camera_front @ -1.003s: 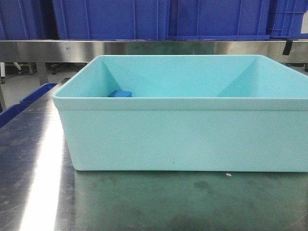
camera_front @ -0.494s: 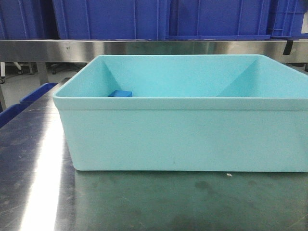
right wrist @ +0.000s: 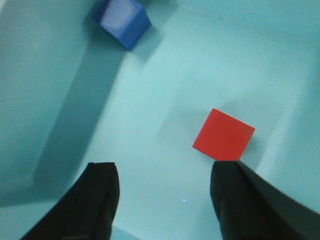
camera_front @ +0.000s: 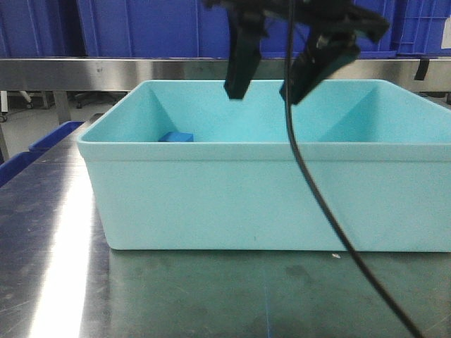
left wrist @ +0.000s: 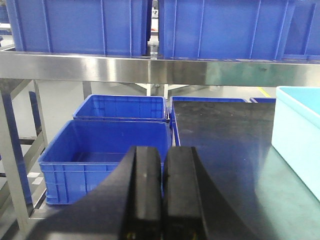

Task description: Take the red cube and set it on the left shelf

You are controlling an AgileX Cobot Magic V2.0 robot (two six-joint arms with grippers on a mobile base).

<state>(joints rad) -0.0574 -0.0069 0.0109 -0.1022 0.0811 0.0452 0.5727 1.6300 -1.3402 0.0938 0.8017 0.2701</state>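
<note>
My right gripper should next grab the red cube by its flat opposite sides to place it on the left shelf.
The red cube lies on the floor of the pale teal tub, seen only in the right wrist view. My right gripper is open and empty above the tub floor, its right finger just in front of the cube. In the front view it hangs over the tub's far rim. My left gripper is shut and empty, left of the tub. The left shelf's steel rail runs across behind, and also shows in the front view.
A blue cube sits in the tub's far left corner. Blue crates stand on the shelf. More blue crates sit low beside the steel table. A black cable hangs across the tub's front.
My right gripper and its cable have come into the front view from above, over the tub. The tub and blue cube have not moved.
</note>
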